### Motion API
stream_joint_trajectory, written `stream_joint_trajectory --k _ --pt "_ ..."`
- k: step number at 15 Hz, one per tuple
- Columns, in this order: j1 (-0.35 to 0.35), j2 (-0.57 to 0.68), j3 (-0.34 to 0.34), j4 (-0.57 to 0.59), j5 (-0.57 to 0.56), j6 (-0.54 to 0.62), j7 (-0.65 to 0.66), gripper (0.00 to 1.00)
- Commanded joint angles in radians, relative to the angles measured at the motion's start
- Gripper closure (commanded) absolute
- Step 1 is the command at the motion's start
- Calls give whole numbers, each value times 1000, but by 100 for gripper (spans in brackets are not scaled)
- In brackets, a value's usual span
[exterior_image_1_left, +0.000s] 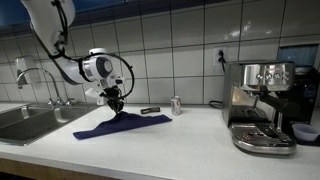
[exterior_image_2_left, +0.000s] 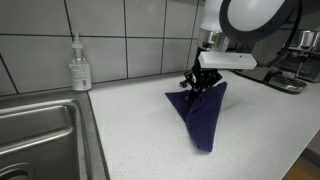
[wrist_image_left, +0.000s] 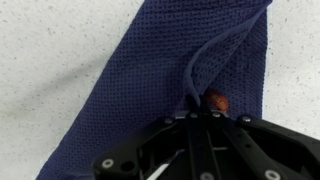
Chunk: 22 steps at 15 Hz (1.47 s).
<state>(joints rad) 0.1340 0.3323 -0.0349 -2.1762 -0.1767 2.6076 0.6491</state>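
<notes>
The blue cloth's edges lie flat on the white counter around the robot's fingers. The cloth would settle there if released, so the gripper will open now.
A dark blue knitted cloth (exterior_image_1_left: 120, 125) lies on the white counter; it also shows in an exterior view (exterior_image_2_left: 203, 112) and covers part of the wrist view (wrist_image_left: 170, 70), with white counter on both sides. My gripper (exterior_image_1_left: 116, 105) is shut on a pinched fold of the cloth near its far end, also seen in an exterior view (exterior_image_2_left: 200, 82). In the wrist view the jaws (wrist_image_left: 198, 103) are closed together with a ridge of cloth rising into them. A small orange-red spot (wrist_image_left: 217, 100) shows beside the jaws; I cannot tell what it is.
A steel sink (exterior_image_1_left: 25, 120) with a faucet (exterior_image_1_left: 30, 82) lies at one end, with a soap dispenser (exterior_image_2_left: 80, 66) beside it. A small can (exterior_image_1_left: 176, 105), a dark flat object (exterior_image_1_left: 150, 110) and an espresso machine (exterior_image_1_left: 260, 105) stand further along the counter.
</notes>
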Motion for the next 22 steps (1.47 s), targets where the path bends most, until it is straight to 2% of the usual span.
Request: stream_joint_trajectory --k 1,2,3,5,12,14,22 --pt "9 20 -8 41 28 -40 -37 99" --pt "9 23 -8 43 28 -41 -38 99" --pt "10 27 -7 46 28 -43 -39 72" --pt "9 28 -6 45 32 -34 -41 65" --pt "9 31 -7 42 35 -32 -48 12" --pt "8 27 -7 36 35 -31 -51 0" --pt "-10 -8 -4 -5 79 -54 -125 0"
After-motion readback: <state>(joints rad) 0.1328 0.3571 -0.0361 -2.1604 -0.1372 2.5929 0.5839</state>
